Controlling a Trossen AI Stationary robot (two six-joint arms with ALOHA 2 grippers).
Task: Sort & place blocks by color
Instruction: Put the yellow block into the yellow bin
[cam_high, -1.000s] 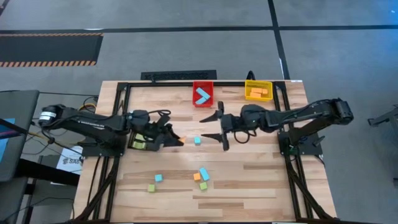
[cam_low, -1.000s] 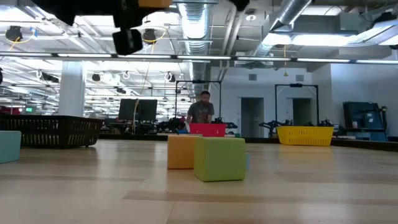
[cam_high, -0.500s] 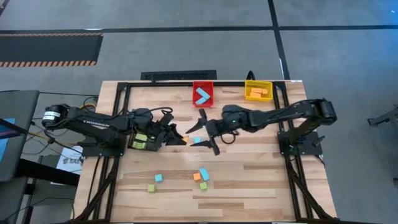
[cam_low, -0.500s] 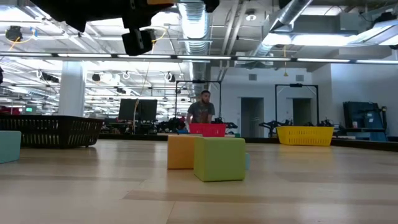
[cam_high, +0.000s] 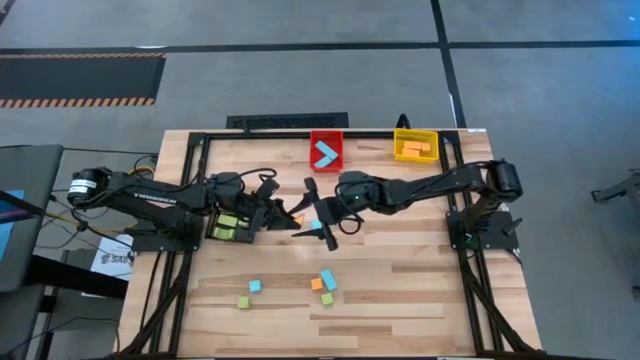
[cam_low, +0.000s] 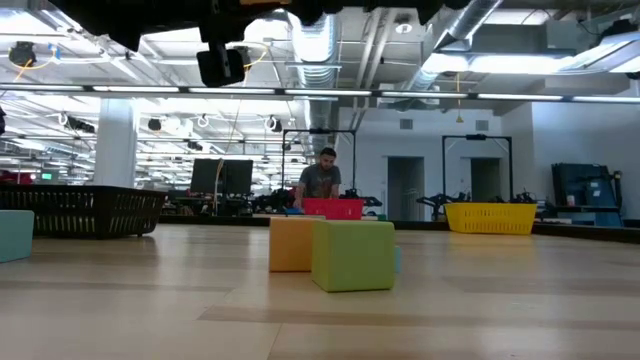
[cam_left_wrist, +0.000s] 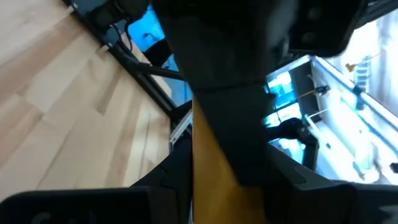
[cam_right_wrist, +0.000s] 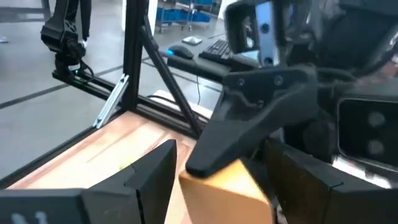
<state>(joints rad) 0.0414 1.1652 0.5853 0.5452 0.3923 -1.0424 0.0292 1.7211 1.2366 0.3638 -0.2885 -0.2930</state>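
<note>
My right gripper's fingers are beside the orange block's sides and would hold the block if they closed now, so my right gripper should close on it.
My left gripper (cam_high: 288, 216) is over the middle of the table, shut on an orange block (cam_high: 296, 218). My right gripper (cam_high: 318, 214) faces it, open. In the right wrist view its fingers (cam_right_wrist: 152, 171) stand on either side of that orange block (cam_right_wrist: 227, 190), and I see no touch. A light blue block (cam_high: 315, 209) shows between the right fingers. Near the front edge lie a light blue cube (cam_high: 254, 286), a green cube (cam_high: 243, 301), an orange cube (cam_high: 317, 284), a light blue bar (cam_high: 328, 279) and a green cube (cam_high: 327, 298). My left gripper pinches the orange block (cam_left_wrist: 214, 186) between its two fingers, coming roughly level from the table's left side. One dark finger (cam_right_wrist: 249, 124) lies over the block's top. The block is lifted clear of the table.
The red bin (cam_high: 326, 151) with light blue blocks and the yellow bin (cam_high: 415, 146) with orange blocks stand at the far edge. The black bin (cam_high: 232, 226) with green blocks sits under my left arm. A person (cam_low: 320, 180) stands in the room beyond the table.
My right gripper has moved toward the table's left, up to the left gripper, staying open, until its fingers flank the orange block. My left gripper has kept hold of the block and edged slightly toward the right.
</note>
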